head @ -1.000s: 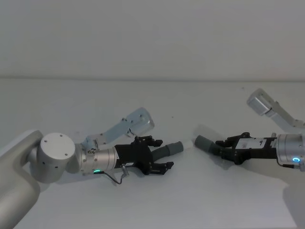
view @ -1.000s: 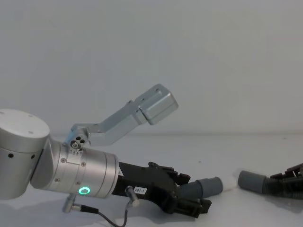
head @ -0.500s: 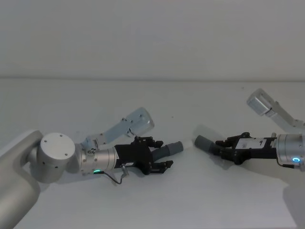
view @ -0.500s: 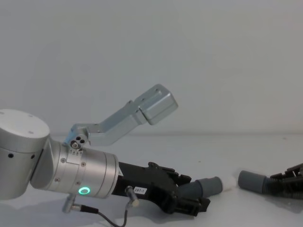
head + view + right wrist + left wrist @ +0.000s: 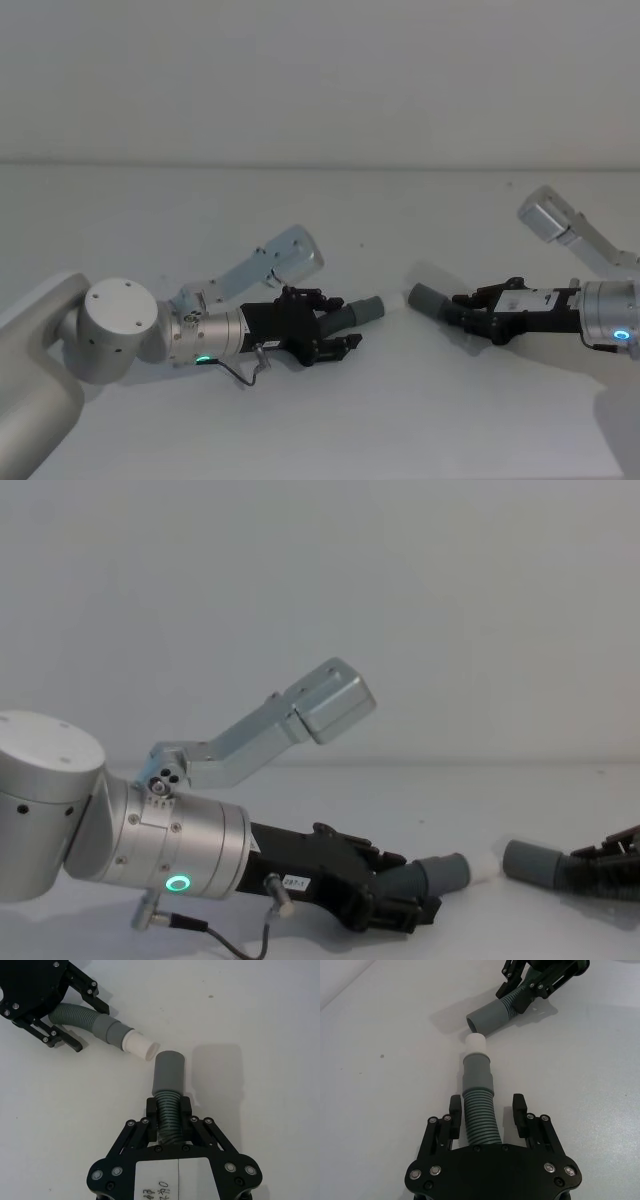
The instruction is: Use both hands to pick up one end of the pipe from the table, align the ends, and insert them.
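Observation:
Next, the left gripper grabs the pipe by its ribbed part behind the cuff (image 5: 481,1114), so the pipe's white tip (image 5: 475,1043) stays free to slide into the plain grey end.
The pipe is a dark grey ribbed hose lying on the white table (image 5: 400,430). Its white-tipped end (image 5: 475,1042) points at the plain grey end (image 5: 487,1012), with a small gap and a slight angle between them. My left gripper (image 5: 340,320) straddles the ribbed part (image 5: 480,1115) behind the white-tipped cuff (image 5: 368,309). Its fingers (image 5: 519,1110) are open, with a gap showing on one side. My right gripper (image 5: 468,310) is shut on the ribbed hose (image 5: 167,1110) just behind the plain cuff (image 5: 169,1072), which is lifted a little off the table.
Silver camera brackets rise above each wrist, the left one (image 5: 285,255) and the right one (image 5: 560,222). The table runs back to a plain wall (image 5: 320,80). A small dark speck (image 5: 211,996) marks the surface.
My left gripper's fingers have drawn closer together around the hose. The right gripper and its end have stayed in place.

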You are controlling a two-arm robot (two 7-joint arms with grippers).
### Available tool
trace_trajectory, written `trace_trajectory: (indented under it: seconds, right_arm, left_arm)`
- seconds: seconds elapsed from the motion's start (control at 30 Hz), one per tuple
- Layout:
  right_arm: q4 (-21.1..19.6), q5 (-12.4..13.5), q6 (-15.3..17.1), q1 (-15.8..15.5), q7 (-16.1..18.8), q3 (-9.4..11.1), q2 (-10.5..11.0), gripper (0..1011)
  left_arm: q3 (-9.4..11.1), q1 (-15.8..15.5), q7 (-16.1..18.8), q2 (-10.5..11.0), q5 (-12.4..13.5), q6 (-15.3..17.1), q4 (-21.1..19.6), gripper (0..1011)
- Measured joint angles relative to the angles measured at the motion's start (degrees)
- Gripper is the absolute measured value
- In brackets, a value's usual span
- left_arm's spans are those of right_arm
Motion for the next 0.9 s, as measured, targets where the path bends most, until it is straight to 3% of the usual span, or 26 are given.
trace_trajectory:
  seconds: [0.9]
  right_arm:
    - [0.00,0.00,0.00,0.00,0.00,0.00,0.00,256]
  left_arm:
    - [0.00,0.00,-0.01,0.00,0.01,0.01,0.01,424]
